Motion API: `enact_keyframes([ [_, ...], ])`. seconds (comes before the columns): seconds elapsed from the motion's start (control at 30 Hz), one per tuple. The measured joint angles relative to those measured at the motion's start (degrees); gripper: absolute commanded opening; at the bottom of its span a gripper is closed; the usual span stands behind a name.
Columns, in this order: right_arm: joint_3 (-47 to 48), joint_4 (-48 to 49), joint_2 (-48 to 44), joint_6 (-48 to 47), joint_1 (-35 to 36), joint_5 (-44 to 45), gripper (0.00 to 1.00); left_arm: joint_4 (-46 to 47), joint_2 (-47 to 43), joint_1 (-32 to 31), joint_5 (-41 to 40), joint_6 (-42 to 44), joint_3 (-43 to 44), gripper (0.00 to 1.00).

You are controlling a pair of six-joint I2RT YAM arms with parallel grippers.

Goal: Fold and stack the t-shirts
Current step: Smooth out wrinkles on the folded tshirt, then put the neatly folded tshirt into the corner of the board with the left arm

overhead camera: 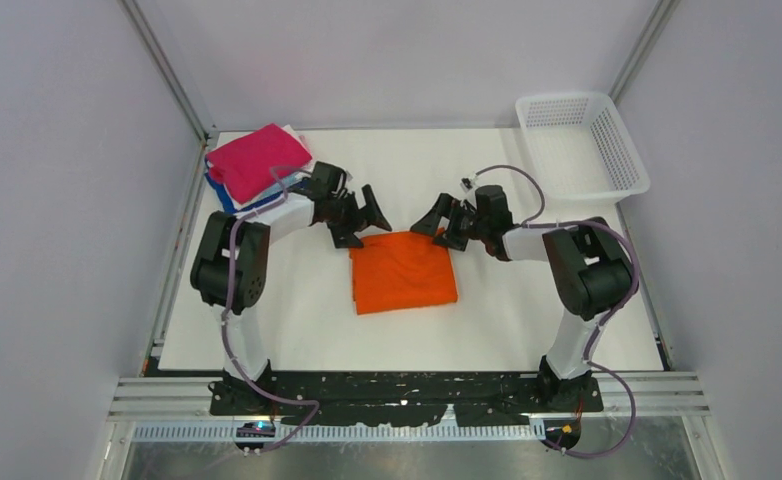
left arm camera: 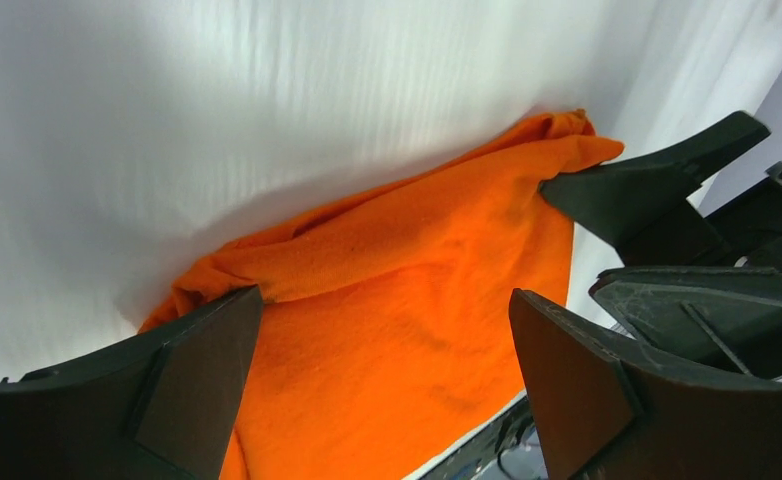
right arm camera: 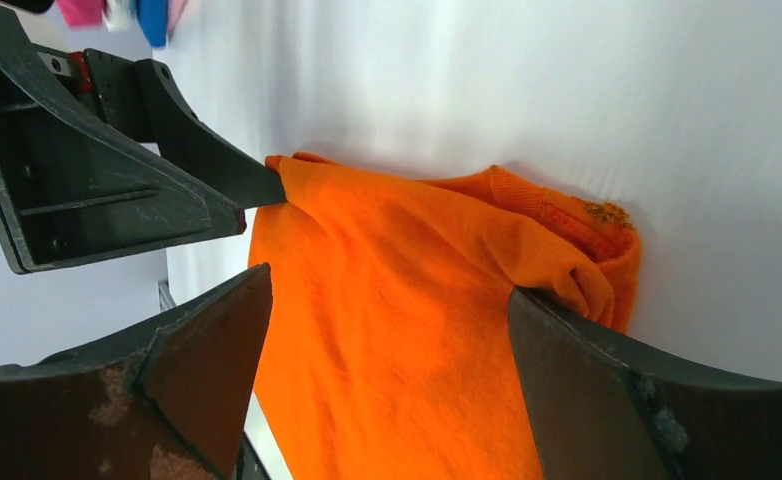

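Note:
My left gripper grabs the orange t-shirt's left edge near its middle next, and the t-shirt's body stays free to lay on top of the stack.
A bright orange t-shirt [overhead camera: 404,272] lies folded into a rectangle in the middle of the white table. My left gripper [overhead camera: 372,215] is open at its far left corner, and my right gripper [overhead camera: 437,222] is open at its far right corner. In the left wrist view the left gripper [left arm camera: 384,300] straddles the orange cloth [left arm camera: 417,270] without gripping it. In the right wrist view the right gripper [right arm camera: 387,290] stands likewise over the cloth [right arm camera: 407,300]. A stack of folded t-shirts [overhead camera: 257,165], magenta on top with white and blue below, lies at the far left.
A white plastic mesh basket [overhead camera: 582,145] stands at the far right corner of the table. The two grippers face each other closely; a finger of each shows in the other's wrist view, at the shirt's far edge. Grey walls enclose the table.

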Motion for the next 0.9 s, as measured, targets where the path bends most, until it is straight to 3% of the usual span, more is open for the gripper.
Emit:
enact_keyframes([
  [0.13,-6.43,-0.37,-5.81,1.09,3.69,1.81,0.95,-0.28,-8.35,-0.61,-1.81,0.31,-9.99,1.00],
  [0.43,-10.23,-8.35,-18.69,1.09,6.64,9.88,0.95,-3.26,-23.43,-1.11,-9.11,2.16,-14.78,1.00],
  [0.6,-10.88,-13.81,-32.72,-0.33,6.12,17.92,0.95,-3.48,-34.88,-2.38,-13.05,2.43,-21.73,1.00],
  [0.77,-16.72,-18.08,-50.75,-1.60,3.87,28.20,0.95,-4.28,-34.97,-4.42,-15.45,3.45,-27.30,0.99],
  [0.9,-23.10,-25.22,-63.28,-1.86,2.19,36.39,0.95,-4.79,-31.63,-6.40,-16.52,3.80,-28.06,0.92],
])
